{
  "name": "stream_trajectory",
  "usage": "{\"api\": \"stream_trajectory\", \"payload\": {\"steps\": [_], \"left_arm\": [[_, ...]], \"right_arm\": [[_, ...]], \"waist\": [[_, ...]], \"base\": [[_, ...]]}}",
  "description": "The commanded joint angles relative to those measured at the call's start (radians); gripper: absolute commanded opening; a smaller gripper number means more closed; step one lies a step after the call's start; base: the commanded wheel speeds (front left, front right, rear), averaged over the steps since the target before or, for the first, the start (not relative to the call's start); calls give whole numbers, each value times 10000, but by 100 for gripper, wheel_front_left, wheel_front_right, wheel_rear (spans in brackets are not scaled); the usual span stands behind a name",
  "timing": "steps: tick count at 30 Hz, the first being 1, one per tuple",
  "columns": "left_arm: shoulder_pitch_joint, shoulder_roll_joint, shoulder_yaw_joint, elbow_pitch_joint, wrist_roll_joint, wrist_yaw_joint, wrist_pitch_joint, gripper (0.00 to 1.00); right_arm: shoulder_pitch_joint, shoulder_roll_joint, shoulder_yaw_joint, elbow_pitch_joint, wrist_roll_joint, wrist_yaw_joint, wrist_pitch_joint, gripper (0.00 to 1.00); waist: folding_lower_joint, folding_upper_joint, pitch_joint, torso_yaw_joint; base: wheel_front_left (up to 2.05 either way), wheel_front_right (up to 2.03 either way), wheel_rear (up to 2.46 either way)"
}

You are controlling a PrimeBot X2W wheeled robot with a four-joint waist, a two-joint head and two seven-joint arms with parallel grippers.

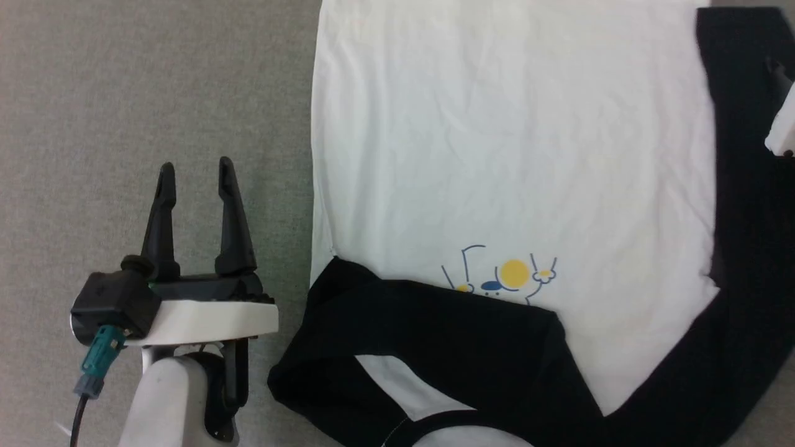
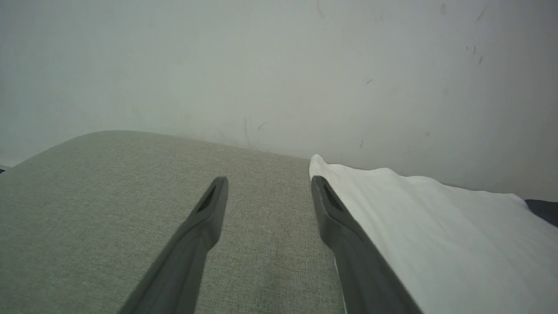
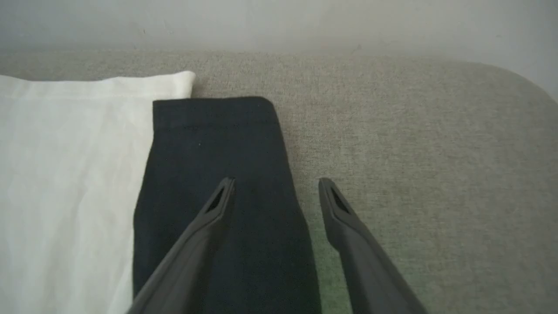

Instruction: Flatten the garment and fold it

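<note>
The straight black sleeve has a long edge to grab: my right gripper should next take its long outer edge [image 3: 296,201] to fold the sleeve over.
The garment [image 1: 497,155] lies spread on a grey fabric surface, white body up, its cartoon print [image 1: 506,276] toward the near edge. One black sleeve [image 1: 435,335] is folded across the chest below the print; the other black sleeve [image 1: 745,217] runs straight along the right side. My left gripper [image 1: 195,171] stands open over bare fabric just left of the white body [image 2: 436,235], nothing between its fingers. In the right wrist view my right gripper [image 3: 274,183] is open above the straight sleeve [image 3: 218,152], straddling its outer edge. A pale piece of the right arm [image 1: 784,127] shows at the head view's right edge.
The grey fabric surface [image 1: 155,93] extends wide to the left of the garment and past the sleeve cuff [image 3: 414,152]. A pale wall [image 2: 279,65] rises behind the surface's rounded far edge.
</note>
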Motion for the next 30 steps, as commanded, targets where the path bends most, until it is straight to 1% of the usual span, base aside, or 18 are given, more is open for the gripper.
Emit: {"api": "stream_trajectory", "payload": {"steps": [1,4,5,6,7,8,11,16,19,22,26,30], "left_arm": [[-121,-128,185,-66,151,-151,-46,100],[-113,-288,413,-28,313,-357,-47,100],[-103,-331,476,-8,359,-416,-47,100],[-88,-370,534,17,396,-471,-47,100],[-64,-402,590,53,435,-519,-47,100],[-29,-430,634,106,466,-565,-47,100],[70,-495,728,266,515,-677,-47,100],[354,-536,934,500,675,-814,-47,100],[643,-541,1059,669,794,-905,-47,100],[934,-531,1210,774,889,-987,-47,100],[1412,-531,1369,817,973,-1009,-47,100],[1870,-512,1431,814,1003,-1044,-47,100]], "right_arm": [[-255,-76,40,202,-73,-11,228,100],[-497,-190,93,532,-108,-11,788,100],[-539,-189,27,603,-117,-11,986,76],[-556,-177,3,642,-128,-11,1162,37],[-557,-171,-30,680,-95,-11,1290,17],[-541,-164,-60,701,-31,-11,1382,0],[-290,-189,-42,497,27,-11,1298,0],[347,-135,-112,-214,512,-11,294,0],[874,-142,11,-748,959,-11,-265,0],[1558,-194,275,-1419,1443,-11,-604,0],[2682,-185,604,-2770,2029,-11,-577,0],[3747,-166,899,-4430,2639,-11,-100,0]], "waist": [[-2,-1,627,476],[-2,-1,691,467],[-2,-1,681,451],[-2,-1,655,428],[-2,-1,602,397],[-2,-1,543,363],[-2,-1,254,233],[-2,-1,-520,-89],[-2,-1,-1046,-334],[-2,-1,-1629,-590],[-2,-1,-2362,-881],[-2,-1,-2881,-1130]], "base": [[0,0,0],[0,0,0],[0,0,0],[0,0,0],[0,0,0],[0,0,0],[0,0,0],[0,0,0],[0,0,0],[0,0,0],[0,0,0],[0,0,0]]}}
